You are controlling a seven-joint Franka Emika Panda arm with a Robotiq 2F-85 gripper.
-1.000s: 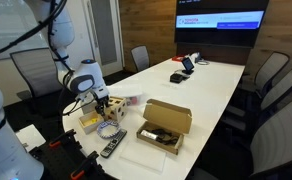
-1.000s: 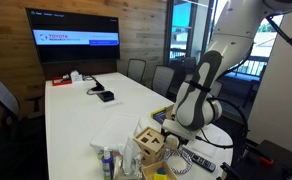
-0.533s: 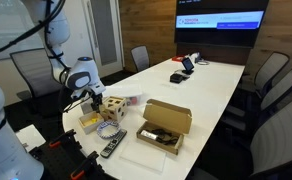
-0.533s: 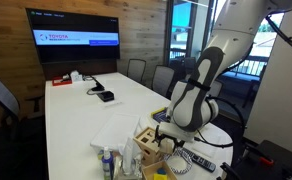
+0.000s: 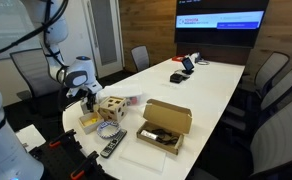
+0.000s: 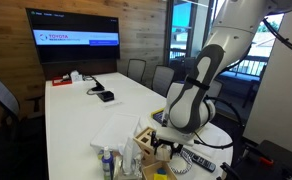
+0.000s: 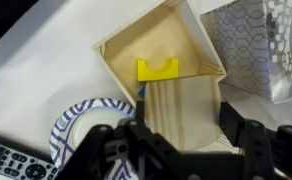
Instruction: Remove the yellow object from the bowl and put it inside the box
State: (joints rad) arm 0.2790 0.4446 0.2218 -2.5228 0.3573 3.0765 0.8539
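The wood-grained block (image 7: 178, 108) should stay in my gripper until I have lowered it about 8 cm and it is inside the tray's sides, because the block's body still overlaps the tray's lower rim (image 7: 220, 72) in the wrist view. It's too early to let go.
In the wrist view my gripper (image 7: 183, 128) is shut on a wood-grained block (image 7: 178, 108) that fills the gap between its fingers. The yellow object (image 7: 158, 68), a small arch, lies inside a square yellowish tray (image 7: 124, 55), at the block's far end. The bowl (image 7: 84, 120), white with a dark blue pattern, sits left of the gripper, and the part that shows is empty. In an exterior view the gripper (image 5: 87, 100) hangs over the tray (image 5: 89, 122). The bowl (image 5: 110, 131) is nearer the table edge, and the open cardboard box (image 5: 164, 125) stands to the right.
A wooden cube with holes (image 5: 111, 106) stands right beside the gripper. A remote (image 5: 113, 146) lies at the table edge, and its end shows in the wrist view (image 7: 16, 160). A silver-patterned tissue box stands beyond the tray. A bottle stands at the table's near end, and chairs ring the table.
The gripper has moved left, off the wooden cube, which now shows in full. The jaws have kept the same width.
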